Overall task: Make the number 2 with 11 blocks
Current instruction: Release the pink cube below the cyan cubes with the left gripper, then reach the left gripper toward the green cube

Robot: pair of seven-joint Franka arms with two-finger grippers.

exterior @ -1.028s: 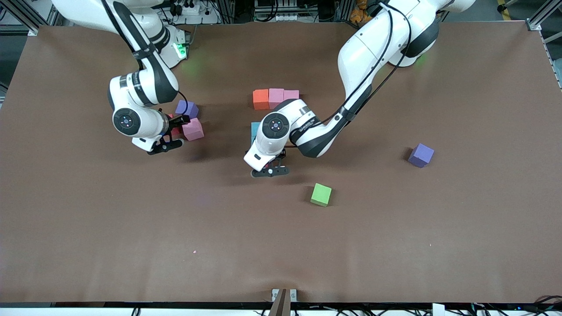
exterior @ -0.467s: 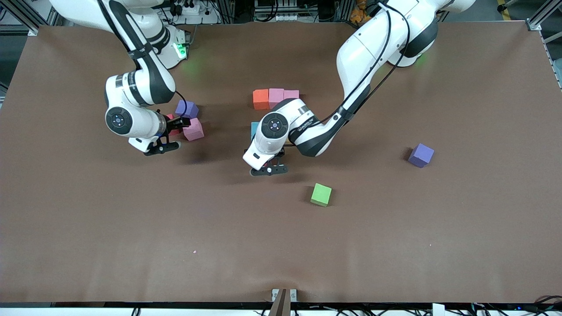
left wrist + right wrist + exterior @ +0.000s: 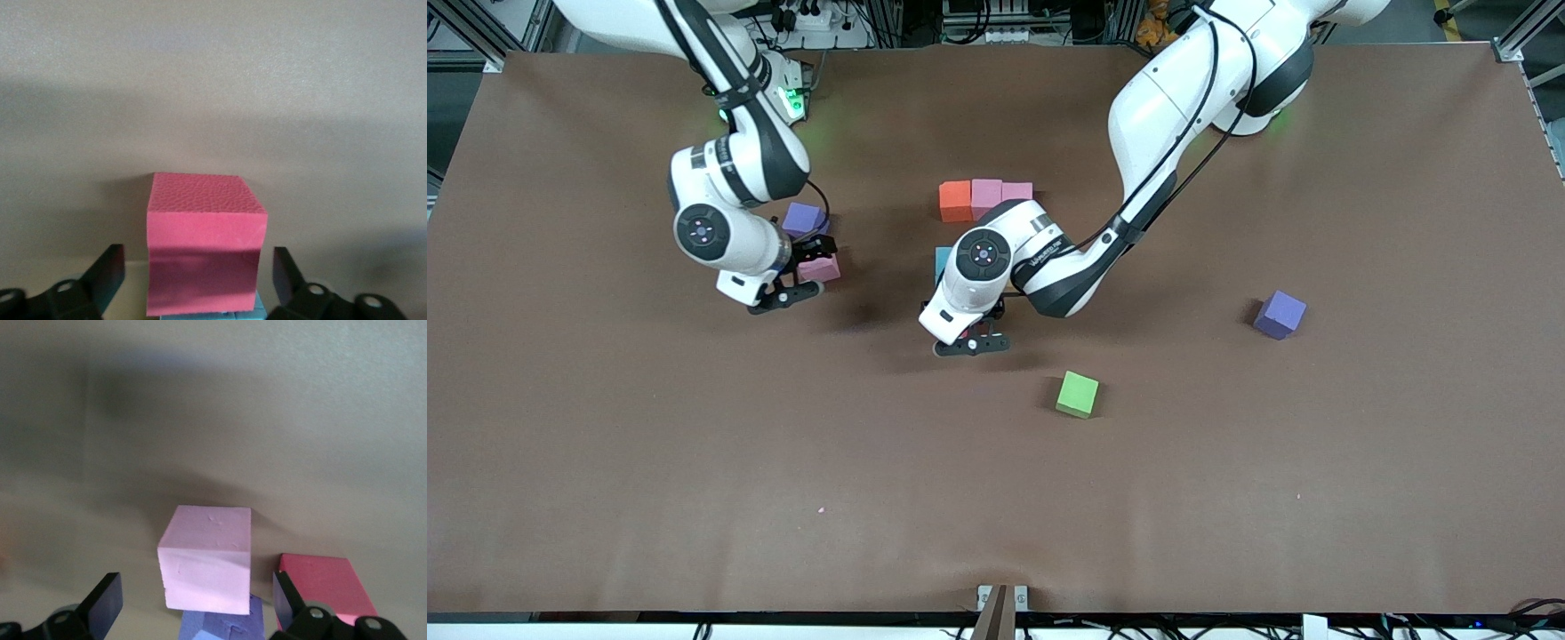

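The light pink block (image 3: 821,268) (image 3: 205,580) is below my fingers, and the table shows between them and the block. It isn't time to close yet: my right gripper needs to go down first, then close on the block.
My left gripper (image 3: 976,331) (image 3: 200,280) is open, low over the table, with a deep pink-red block (image 3: 203,233) between its fingers and a gap on each side. A light blue block (image 3: 943,262) lies against it. Farther from the front camera stands a row of one orange block (image 3: 955,201) and two pink blocks (image 3: 986,196) (image 3: 1016,190); the arm hides the rest of the number 2. My right gripper (image 3: 800,271) (image 3: 197,603) is open astride a light pink block (image 3: 819,268) (image 3: 210,560), with a red block (image 3: 327,587) beside it. A green block (image 3: 1077,394) lies alone, nearer the front camera.
One purple cube (image 3: 805,218) (image 3: 220,627) sits right against the light pink block, farther from the front camera. Another purple cube (image 3: 1280,314) lies toward the left arm's end of the table.
The right arm has swung toward the table's middle and its gripper now straddles the light pink block. The left gripper has opened off its block; that arm has barely moved.
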